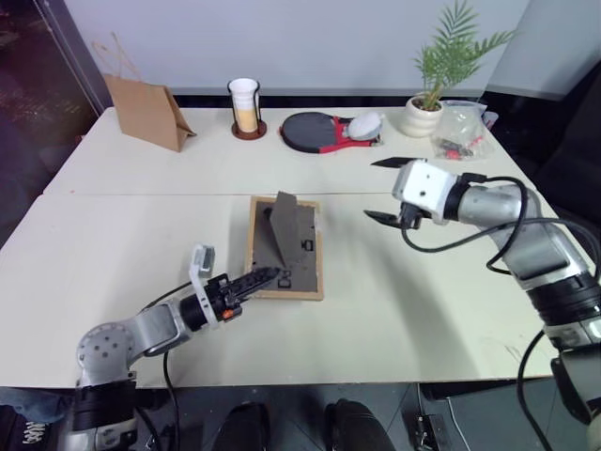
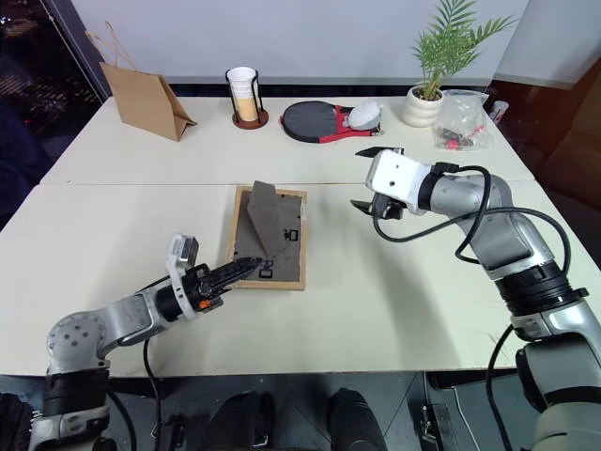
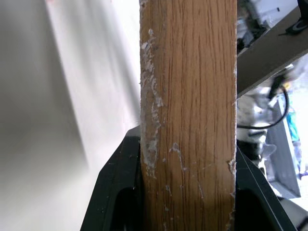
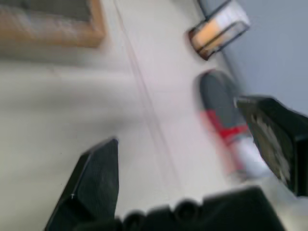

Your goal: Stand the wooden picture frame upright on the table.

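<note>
The picture frame needs to stand upright on the tabletop, so my right gripper should next grab the frame by its wooden side edge [image 1: 315, 223] [image 4: 94, 26].
The wooden picture frame [image 1: 286, 246] is held up off the cream table [image 1: 122, 235] by my left gripper, its dark back panel up and the fold-out stand [image 1: 285, 225] raised at an angle. My left gripper [image 1: 263, 279] is shut on the frame's near-left edge. In the left wrist view the light-wood edge [image 3: 192, 120] sits clamped between the black fingers [image 3: 115, 192]. My right gripper [image 1: 387, 189] hovers open to the right of the frame, apart from it, with nothing between its fingers [image 4: 96, 178]. The frame's corner [image 4: 53, 24] also appears in the right wrist view.
Along the far edge stand a brown paper bag [image 1: 146, 111], a cup holder with cups [image 1: 246, 108], a black-and-red paddle [image 1: 319, 132], a potted plant [image 1: 427, 108] and a clear plastic bag [image 1: 462, 132]. A seam [image 1: 141, 194] crosses the tabletop behind the frame.
</note>
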`<state>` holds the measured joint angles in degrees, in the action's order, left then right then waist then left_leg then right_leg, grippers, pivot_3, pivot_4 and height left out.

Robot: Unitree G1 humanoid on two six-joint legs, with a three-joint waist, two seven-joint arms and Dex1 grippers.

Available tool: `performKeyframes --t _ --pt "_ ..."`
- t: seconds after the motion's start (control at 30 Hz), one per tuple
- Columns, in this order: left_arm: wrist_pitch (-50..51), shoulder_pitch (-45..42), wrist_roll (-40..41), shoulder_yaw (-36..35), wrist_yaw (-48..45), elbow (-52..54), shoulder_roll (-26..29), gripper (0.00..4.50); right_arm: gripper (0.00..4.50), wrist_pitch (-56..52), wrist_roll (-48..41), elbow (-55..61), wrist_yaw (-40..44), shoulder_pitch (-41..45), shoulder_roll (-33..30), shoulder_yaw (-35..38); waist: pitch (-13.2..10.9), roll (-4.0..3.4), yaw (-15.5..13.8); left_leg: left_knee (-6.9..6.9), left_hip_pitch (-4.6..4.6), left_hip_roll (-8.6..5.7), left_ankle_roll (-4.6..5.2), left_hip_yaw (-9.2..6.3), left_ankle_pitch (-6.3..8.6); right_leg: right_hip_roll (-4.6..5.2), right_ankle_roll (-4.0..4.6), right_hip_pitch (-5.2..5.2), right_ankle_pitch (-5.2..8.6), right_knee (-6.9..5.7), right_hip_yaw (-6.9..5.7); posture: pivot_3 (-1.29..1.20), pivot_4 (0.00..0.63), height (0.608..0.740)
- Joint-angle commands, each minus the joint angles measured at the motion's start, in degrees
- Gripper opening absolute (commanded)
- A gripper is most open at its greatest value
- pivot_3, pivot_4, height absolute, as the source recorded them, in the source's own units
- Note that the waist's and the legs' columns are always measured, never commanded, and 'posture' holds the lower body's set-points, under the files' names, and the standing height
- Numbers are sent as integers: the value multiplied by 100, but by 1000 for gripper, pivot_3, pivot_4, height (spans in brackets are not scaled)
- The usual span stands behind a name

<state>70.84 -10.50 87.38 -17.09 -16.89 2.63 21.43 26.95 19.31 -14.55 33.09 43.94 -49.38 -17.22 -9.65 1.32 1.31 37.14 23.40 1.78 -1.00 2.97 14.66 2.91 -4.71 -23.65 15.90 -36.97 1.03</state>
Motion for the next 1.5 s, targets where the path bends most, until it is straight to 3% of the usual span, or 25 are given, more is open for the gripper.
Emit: performKeyframes --t 0.03,0.2,0.37,0.63,0.93,0.97,1.0,1.1,1.17,1.33,1.5 --pt "-83 7 -120 27 -571 -71 95 1073 4437 1729 1596 -676 -1867 237 271 -339 0 1 -3 1 0 2 -7 -2 -4 -6 3 -1 1 -4 4 0 150 740" --pt "-117 15 -449 72 -1105 -294 218 1073 4437 2470 3277 -1321 -3888 496 645 -860 0 1 -22 2 1 6 -44 -5 -26 -12 16 -5 8 -15 20 0 150 740" --pt "-117 7 -682 68 -1483 -431 283 1073 4437 2534 4275 -1729 -5187 801 923 -1325 0 1 -21 2 2 10 -48 -5 -28 -6 16 -7 8 -20 23 0 150 740" --pt "-134 79 -949 107 -1813 -416 212 1073 4437 2484 4884 -2458 -5924 1336 1470 -2010 0 1 -11 1 0 11 -48 -9 -29 -6 2 -6 0 -24 22 0 150 740" --pt "-103 135 -921 106 -1772 -174 77 1073 4437 2432 5016 -2779 -6206 1629 1727 -2363 0 1 -12 1 0 12 -47 -10 -28 -1 -1 -4 -2 -25 20 0 150 740" --pt "-120 154 -970 111 -1839 -204 90 1073 3900 2430 5025 -2786 -6229 1654 1728 -2389 0 1 -12 1 0 12 -47 -11 -28 -1 -1 -4 -2 -25 20 0 150 740" --pt "-163 216 -1070 127 -2007 -262 139 1073 3637 2436 5037 -2791 -6244 1676 1728 -2424 0 1 -11 1 0 11 -47 -11 -28 -1 -1 -4 -2 -25 20 0 150 740" --pt "-284 364 -1308 182 -2425 -388 266 1073 2019 2441 5057 -2798 -6272 1708 1739 -2517 0 1 7 1 -1 11 -47 -10 -28 -2 -1 -5 -2 -25 20 0 150 740" --pt "-172 295 -1074 123 -2175 -176 197 1073 1141 2445 5058 -2798 -6289 1718 1748 -2561 -1 0 27 -1 0 12 -47 -9 -28 -2 -1 -9 -2 -27 20 0 150 740" --pt "-97 218 -840 108 -1855 40 164 1073 1074 2523 4879 -2766 -6226 1772 1723 -2483 -1 0 60 1 -2 12 -37 -16 -22 9 0 -3 -3 -30 17 0 150 740" --pt "-322 328 -1217 206 -2249 463 564 3398 1074 2829 4343 -2737 -5916 1864 1576 -2194 -1 0 116 0 -2 12 -38 -19 -22 7 -2 -2 -4 -32 14 0 150 740"
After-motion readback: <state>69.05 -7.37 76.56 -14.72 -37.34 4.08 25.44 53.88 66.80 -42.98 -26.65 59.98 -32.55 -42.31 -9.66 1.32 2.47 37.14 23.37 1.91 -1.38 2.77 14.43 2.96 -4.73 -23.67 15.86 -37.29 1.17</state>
